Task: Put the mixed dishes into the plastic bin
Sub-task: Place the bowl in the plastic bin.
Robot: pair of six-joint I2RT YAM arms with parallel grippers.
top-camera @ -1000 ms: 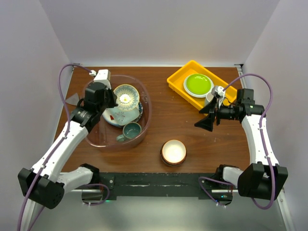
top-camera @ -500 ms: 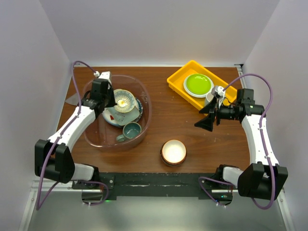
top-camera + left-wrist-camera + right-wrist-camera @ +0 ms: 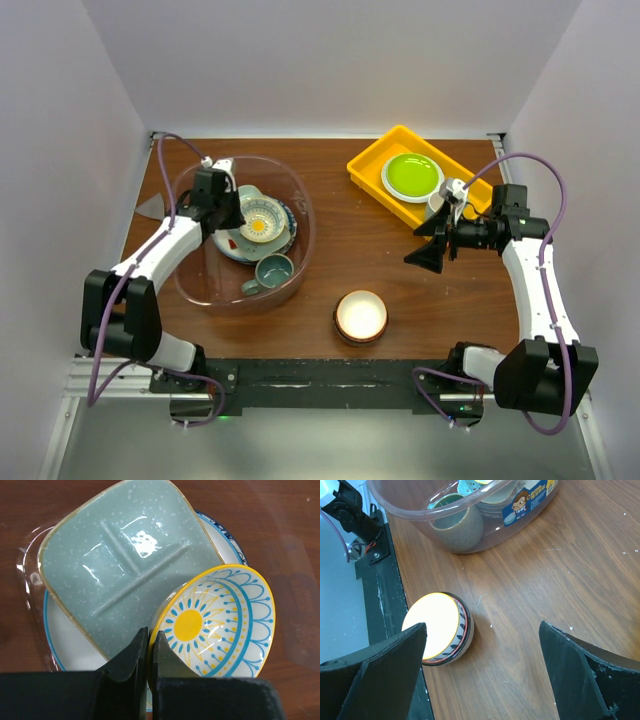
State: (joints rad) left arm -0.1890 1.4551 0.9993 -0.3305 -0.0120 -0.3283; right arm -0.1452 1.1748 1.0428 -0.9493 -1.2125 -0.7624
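The small bowl is over the pale mint dish (image 3: pixel 125 565) and would come to rest there, so it is time for my left gripper to release the bowl now.
The plastic bin (image 3: pixel 205 285) stands at the left of the table. Inside it my left gripper (image 3: pixel 228 208) (image 3: pixel 148 632) is shut on the yellow rim of a small bowl (image 3: pixel 263 222) (image 3: pixel 220 620) with a yellow sun and blue pattern. The bowl hangs tilted over a pale mint squarish dish (image 3: pixel 125 565), which lies on a blue-rimmed plate (image 3: pixel 65 640). A teal mug (image 3: pixel 272 270) (image 3: pixel 457 522) sits at the bin's near side. Another small bowl (image 3: pixel 360 315) (image 3: pixel 437 627) stands on the table in front. Above and right of it my right gripper (image 3: pixel 432 245) (image 3: pixel 482 627) is open and holds nothing.
A yellow tray (image 3: pixel 370 165) at the back right holds a lime-green plate (image 3: pixel 412 175). A small white cup (image 3: pixel 440 205) sits at the tray's near edge, just behind my right wrist. The table's black front edge (image 3: pixel 380 595) runs close to the loose bowl.
My left gripper has gone down into the bin with the sun-patterned bowl, and the arm's elbow has moved to the right and toward the back. The right arm has not moved.
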